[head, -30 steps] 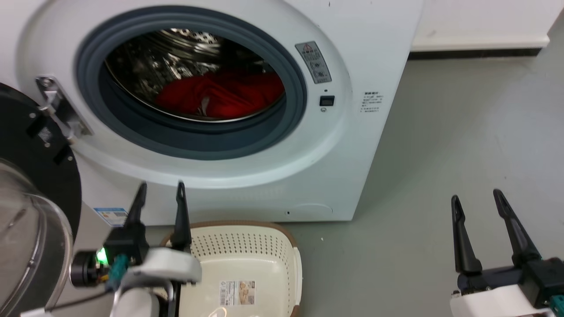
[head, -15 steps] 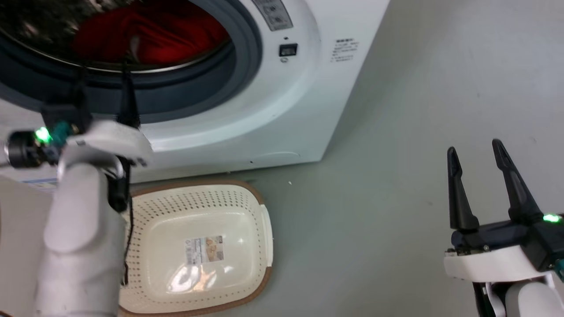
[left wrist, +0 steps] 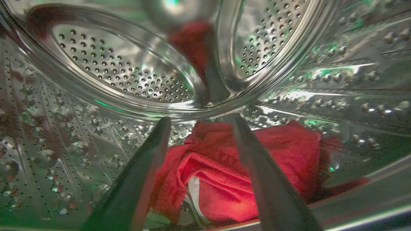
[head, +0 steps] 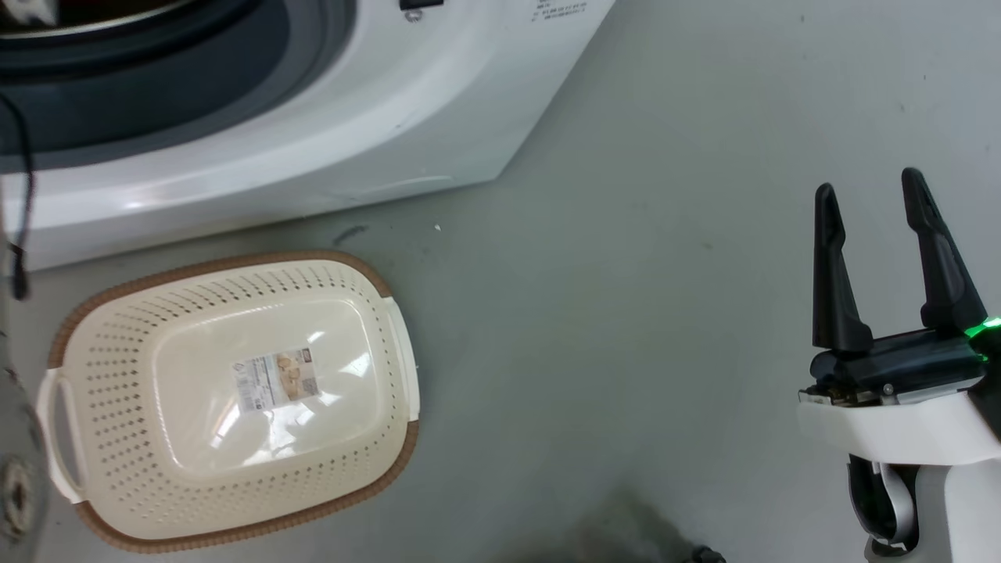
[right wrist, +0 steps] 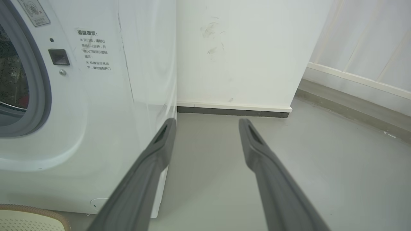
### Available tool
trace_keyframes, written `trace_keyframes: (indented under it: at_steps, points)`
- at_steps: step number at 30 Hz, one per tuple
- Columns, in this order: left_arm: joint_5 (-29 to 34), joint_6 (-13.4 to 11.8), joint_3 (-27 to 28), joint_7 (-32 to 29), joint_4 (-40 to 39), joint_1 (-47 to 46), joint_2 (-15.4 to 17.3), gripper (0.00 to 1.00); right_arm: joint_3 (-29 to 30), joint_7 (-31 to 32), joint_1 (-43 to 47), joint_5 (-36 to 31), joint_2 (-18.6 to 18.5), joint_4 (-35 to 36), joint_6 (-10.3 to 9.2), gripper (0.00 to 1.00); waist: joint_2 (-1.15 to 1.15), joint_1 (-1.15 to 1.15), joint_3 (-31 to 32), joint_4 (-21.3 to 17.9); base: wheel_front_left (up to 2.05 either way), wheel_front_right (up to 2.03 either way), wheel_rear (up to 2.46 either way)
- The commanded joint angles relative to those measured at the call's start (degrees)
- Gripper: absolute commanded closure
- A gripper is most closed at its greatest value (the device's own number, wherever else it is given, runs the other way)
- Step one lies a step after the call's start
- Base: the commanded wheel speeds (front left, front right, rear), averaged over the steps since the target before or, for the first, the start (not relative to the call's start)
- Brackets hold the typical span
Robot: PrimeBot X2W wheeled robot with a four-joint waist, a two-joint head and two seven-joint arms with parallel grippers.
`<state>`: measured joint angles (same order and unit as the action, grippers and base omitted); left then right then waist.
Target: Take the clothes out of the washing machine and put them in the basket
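Note:
I should next grab the red clothes (left wrist: 289, 150) with my left gripper by the raised fold above the white strip (left wrist: 210, 163), because the rest sags loosely on the bottom of the drum.
Inside the shiny perforated drum (left wrist: 128, 77) of the washing machine (head: 313, 141), my left gripper (left wrist: 200, 118) is open. Its fingers reach over the crumpled red clothes (left wrist: 289, 150) on the drum floor, and a strip of white cloth (left wrist: 194, 192) shows in a fold. I cannot tell whether the fingers touch the fabric. The cream basket (head: 102, 352) with a brown rim stands on the floor in front of the machine, holding nothing. My right gripper (head: 870, 184) is open over bare floor, well to the right of the basket. Its wrist view shows this gripper (right wrist: 208, 122) beside the machine's front corner (right wrist: 96, 112).
Grey floor (head: 626, 313) stretches between the basket and my right arm. A white wall with a skirting board (right wrist: 234, 107) stands behind the machine. A thin dark cable (head: 23, 195) hangs at the head view's left edge. The basket's rim (right wrist: 29, 218) shows low in the right wrist view.
The head camera has swung down and to the right, so the porthole has slid up partly out of the picture. My left gripper has moved from above the basket into the drum. The right gripper stays open.

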<state>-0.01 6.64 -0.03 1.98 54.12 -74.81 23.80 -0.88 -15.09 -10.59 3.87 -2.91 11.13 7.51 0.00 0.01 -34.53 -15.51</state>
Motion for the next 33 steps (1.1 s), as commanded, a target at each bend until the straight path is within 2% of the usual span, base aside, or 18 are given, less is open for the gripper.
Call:
trace_keyframes:
  at_steps: [1, 8, 11, 14, 20, 25, 27, 33]
  points:
    - [0.33, 0.32, -0.68, -1.51, 0.59, -2.03, 0.65, 0.00, -0.12, -0.12, -1.06, 0.44, 0.06, 0.39, -0.04, 0.00, 0.00, -0.01, -3.16, -1.73, 0.00, 0.00, 0.00]
    - [-0.32, 0.72, -8.46, -14.72, 4.93, -11.46, 3.37, 0.00, -1.12, -0.12, -2.95, 2.82, 0.05, 2.13, -0.04, 0.00, 0.00, -0.01, -7.86, -3.54, 0.00, 0.00, 0.00]
    - [-3.37, 0.70, -11.86, -20.79, 6.31, -14.74, 4.44, 0.00, -1.69, -0.12, -3.71, 3.51, 0.06, 3.17, -0.04, 0.00, 0.00, -0.01, -9.89, -4.28, 0.00, 0.00, 0.00]
    - [-8.02, 0.71, -12.61, -28.47, 7.47, -18.91, 4.75, 0.00, -2.37, -0.12, -4.10, 4.09, 0.06, 4.42, -0.04, 0.00, 0.00, -0.01, -11.77, -5.05, 0.00, 0.00, 0.00]
    - [-12.11, 0.72, -15.34, -43.50, 7.93, -26.14, 6.43, 0.00, -2.95, -0.12, -4.54, 5.43, 0.06, 5.79, -0.04, 0.00, 0.00, -0.01, -15.10, -6.09, 0.00, 0.00, 0.00]
    - [-12.14, -0.03, -15.77, -49.01, 8.06, -28.43, 7.91, 0.00, -3.58, -0.12, -5.00, 6.30, 0.06, 5.94, -0.04, 0.00, 0.00, -0.01, -17.10, -7.35, 0.00, 0.00, 0.00]
    - [-12.15, -0.99, -15.78, -48.88, 7.49, -28.71, 7.82, 0.00, -3.68, -0.12, -5.10, 6.49, 0.05, 6.14, -0.04, 0.00, 0.00, -0.01, -17.72, -7.67, 0.00, 0.00, 0.00]
    - [-11.43, -1.21, -17.35, -50.50, 7.27, -28.10, 8.18, 0.00, -4.16, -0.12, -5.62, 6.72, 0.05, 6.26, -0.04, 0.00, 0.00, -0.01, -18.92, -8.18, 0.00, 0.00, 0.00]
